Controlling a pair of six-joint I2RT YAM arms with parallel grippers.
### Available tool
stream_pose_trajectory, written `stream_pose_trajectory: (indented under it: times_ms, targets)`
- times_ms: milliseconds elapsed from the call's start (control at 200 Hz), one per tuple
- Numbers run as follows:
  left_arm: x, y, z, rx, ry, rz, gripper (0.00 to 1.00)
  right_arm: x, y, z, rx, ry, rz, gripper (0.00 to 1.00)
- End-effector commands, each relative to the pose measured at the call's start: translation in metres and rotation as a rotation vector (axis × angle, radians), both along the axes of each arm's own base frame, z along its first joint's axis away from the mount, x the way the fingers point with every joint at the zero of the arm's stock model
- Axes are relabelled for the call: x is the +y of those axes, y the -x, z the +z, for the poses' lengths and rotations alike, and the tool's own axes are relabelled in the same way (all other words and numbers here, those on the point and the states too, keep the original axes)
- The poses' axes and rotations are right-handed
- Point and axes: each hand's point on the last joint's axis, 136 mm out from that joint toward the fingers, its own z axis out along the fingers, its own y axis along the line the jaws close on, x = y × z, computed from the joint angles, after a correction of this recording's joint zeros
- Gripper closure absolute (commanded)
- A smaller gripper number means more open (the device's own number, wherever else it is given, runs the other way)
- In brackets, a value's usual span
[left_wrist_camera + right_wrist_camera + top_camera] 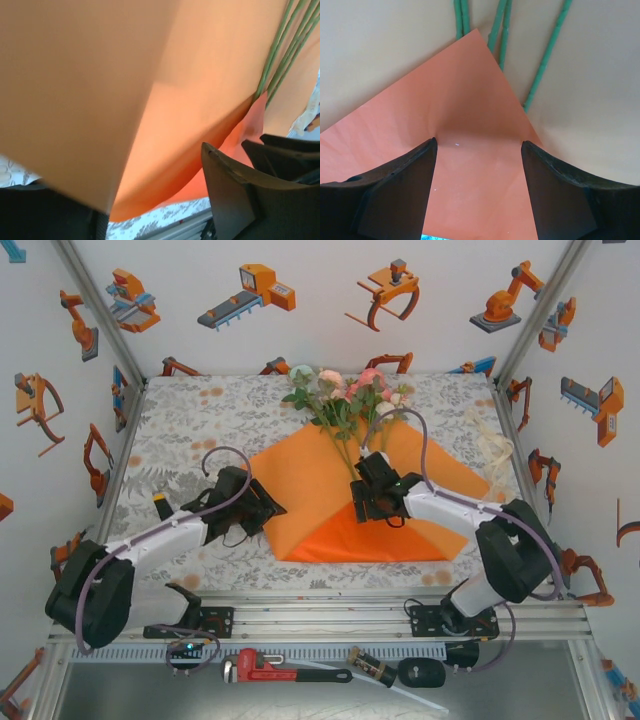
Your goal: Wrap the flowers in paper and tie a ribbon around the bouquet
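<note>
The flap needs to be folded over the stems, so my left gripper should next grab the orange paper [315,475] by its free outer side edge [267,523].
The orange paper [315,475] lies spread on the table. The flowers [345,390] rest on it, blooms toward the back wall and green stems [545,65] running down the middle. My right gripper [372,502] is over the paper's centre just below the stems. It stands open [479,145], with its fingertips [431,145] set down on a folded-over corner of paper [470,110]. My left gripper [268,508] is at the sheet's left edge, open [150,185]. A lifted flap of paper [100,100] drapes over its left finger. The cream ribbon [497,452] lies bunched at the right.
White walls with robot stickers close in the table on three sides. A red pipe wrench [285,668], a brush [370,670] and a black object [422,672] lie on the front shelf below the arm bases. The floral tablecloth [190,430] is bare at the left.
</note>
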Motion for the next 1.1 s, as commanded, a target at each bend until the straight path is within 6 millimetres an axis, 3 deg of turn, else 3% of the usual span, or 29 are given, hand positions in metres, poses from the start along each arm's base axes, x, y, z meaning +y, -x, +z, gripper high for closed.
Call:
stream_pose_trajectory:
  times_ms: [0,165,320,406,486,706,861,1096]
  targets:
    - [0.014,0.006,0.001,0.018,-0.043,0.049,0.55,-0.008,-0.001,0.017,-0.046,-0.007,-0.042,0.37]
    - [0.002,-0.007,0.022,-0.014,-0.023,0.02,0.78,0.004,0.024,0.05,-0.083,-0.137,0.025,0.41]
    - [-0.004,-0.015,0.03,-0.019,-0.02,0.014,0.83,0.05,0.062,0.064,-0.063,-0.339,0.177,0.62]
    - [-0.006,-0.019,0.034,-0.023,-0.025,0.007,0.84,0.074,0.079,0.055,-0.002,-0.403,0.256,0.74]
    - [-0.009,-0.022,0.04,-0.03,-0.019,0.004,0.85,0.075,0.083,0.038,0.037,-0.363,0.259,0.81]
    - [-0.02,-0.03,0.054,-0.049,0.023,-0.011,0.85,0.059,0.077,0.006,0.045,-0.233,0.227,0.82]
    - [-0.025,-0.032,0.058,-0.055,0.054,-0.016,0.87,0.065,0.081,-0.011,0.075,-0.25,0.246,0.83]
    - [-0.05,-0.048,0.097,-0.157,0.192,-0.057,0.92,0.065,0.086,-0.025,0.1,-0.259,0.259,0.83]
